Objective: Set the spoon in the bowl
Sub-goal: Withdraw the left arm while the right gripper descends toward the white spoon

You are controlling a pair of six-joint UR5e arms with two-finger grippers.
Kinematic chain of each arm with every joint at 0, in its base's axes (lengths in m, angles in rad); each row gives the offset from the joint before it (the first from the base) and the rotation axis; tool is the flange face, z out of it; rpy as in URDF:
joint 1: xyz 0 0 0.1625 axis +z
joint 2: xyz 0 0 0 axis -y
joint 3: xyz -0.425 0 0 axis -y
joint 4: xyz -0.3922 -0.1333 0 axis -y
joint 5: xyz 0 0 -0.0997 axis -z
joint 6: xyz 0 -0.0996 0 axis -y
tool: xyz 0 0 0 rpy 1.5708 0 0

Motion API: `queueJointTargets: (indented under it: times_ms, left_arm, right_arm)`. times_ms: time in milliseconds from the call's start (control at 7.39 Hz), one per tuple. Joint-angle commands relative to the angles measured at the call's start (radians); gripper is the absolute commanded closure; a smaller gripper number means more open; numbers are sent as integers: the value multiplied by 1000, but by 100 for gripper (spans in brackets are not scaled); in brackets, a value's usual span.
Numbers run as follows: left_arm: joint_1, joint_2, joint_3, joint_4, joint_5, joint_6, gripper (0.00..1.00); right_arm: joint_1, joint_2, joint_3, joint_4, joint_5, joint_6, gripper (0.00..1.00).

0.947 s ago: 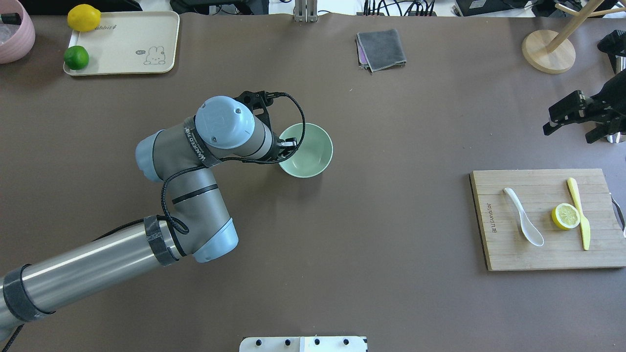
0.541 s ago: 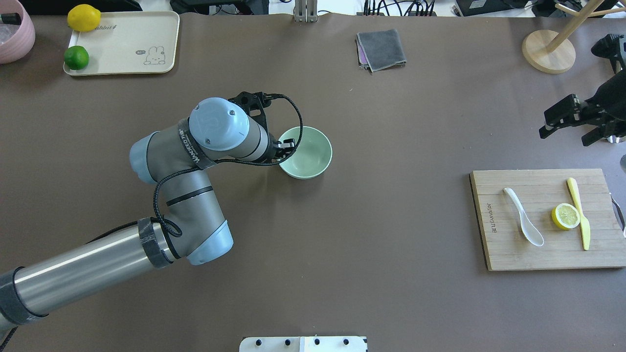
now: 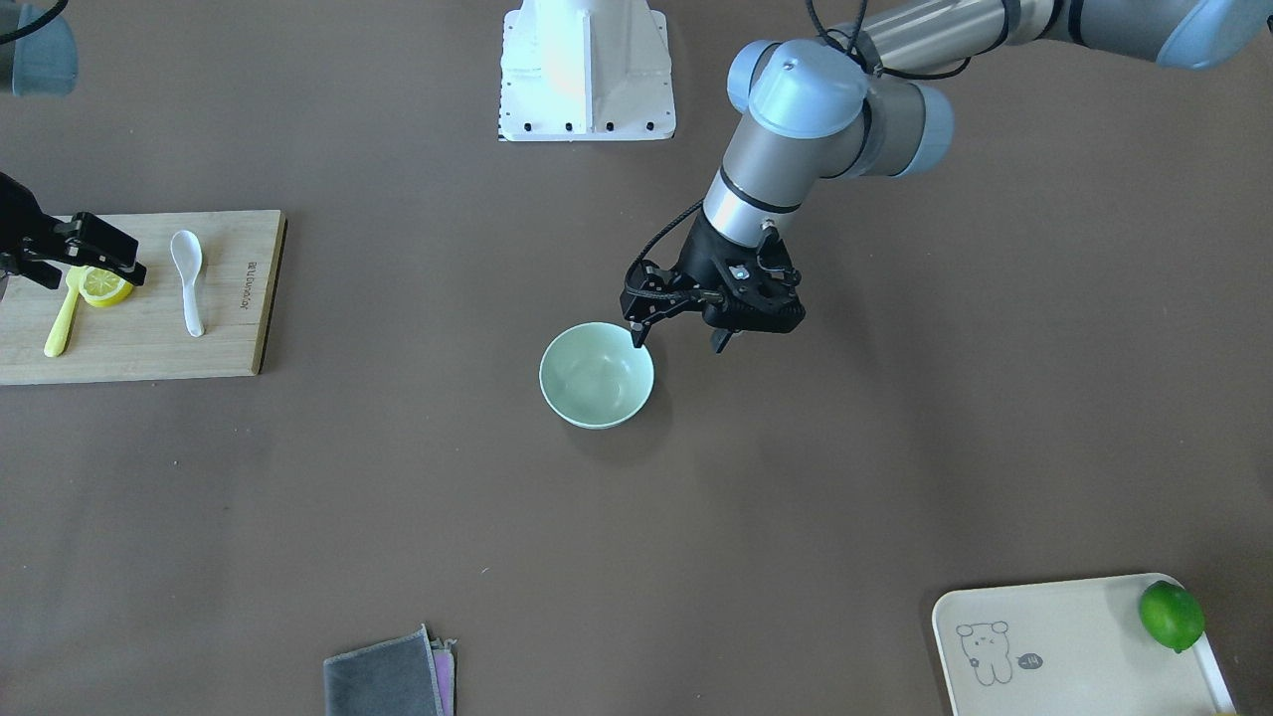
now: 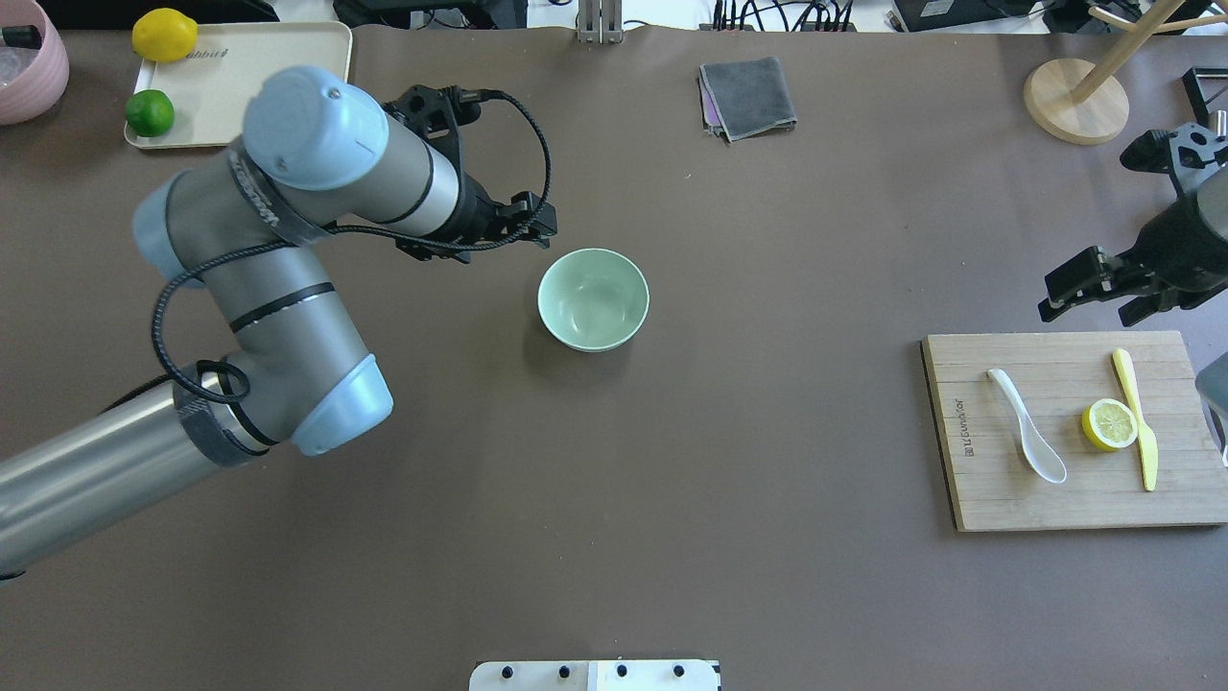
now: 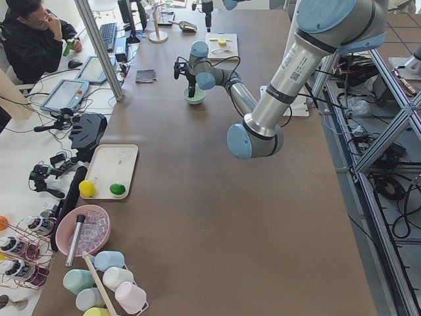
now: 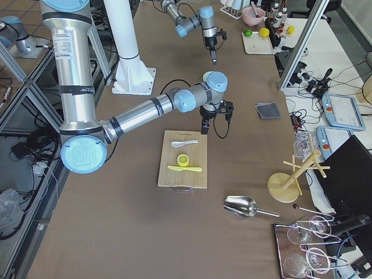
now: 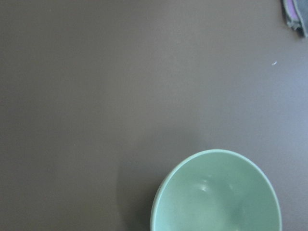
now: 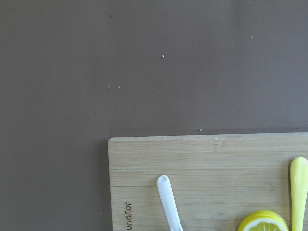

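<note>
The right gripper grabs the handle [image 3: 192,305] next, slim and straight where the spoon's scoop [image 3: 186,250] is wide and rounded, to place the spoon in the bowl.
The white spoon [image 4: 1028,427] lies on a wooden cutting board [image 4: 998,499] at the right, scoop toward the near edge; it also shows in the front view [image 3: 186,268] and its handle tip in the right wrist view [image 8: 168,202]. The mint-green bowl [image 4: 593,298] stands empty mid-table, also in the front view [image 3: 597,376] and left wrist view [image 7: 216,192]. My left gripper [image 3: 678,341] is open and empty, raised beside the bowl on its left, apart from the rim. My right gripper [image 4: 1103,299] is open and empty, above the table just beyond the board's far edge.
A lemon half [image 4: 1110,424] and a yellow knife [image 4: 1137,413] share the board with the spoon. A cream tray [image 4: 249,86] with a lime and lemon sits far left, a grey cloth [image 4: 748,96] at the back, a wooden stand base [image 4: 1074,101] far right.
My left gripper has let go of the bowl's rim, risen and drawn back to the left. The bowl stays put. My right gripper has moved closer to the cutting board.
</note>
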State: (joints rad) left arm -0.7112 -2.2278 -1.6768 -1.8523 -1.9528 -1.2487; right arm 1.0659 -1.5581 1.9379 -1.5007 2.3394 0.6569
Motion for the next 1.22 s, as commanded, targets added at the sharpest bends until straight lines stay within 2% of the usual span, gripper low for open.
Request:
queueJointTargets:
  times_ms: [0, 135, 406, 677, 1083]
  left_arm:
    - [-78, 74, -165, 204, -34, 261, 3]
    - [-92, 161, -225, 194, 38, 294, 2]
    - [-94, 188, -231, 160, 101, 310, 2]
    - [-91, 191, -213, 157, 103, 311, 2]
    - [-88, 191, -211, 157, 101, 311, 2]
  right_arm:
    - [-101, -48, -4, 122, -73, 6, 0]
    - [-136, -50, -7, 126, -106, 6, 0]
    - [-187, -46, -22, 123, -144, 6, 0]
    - [-202, -30, -80, 123, -141, 4, 0]
    - [-204, -10, -184, 232, -140, 7, 6]
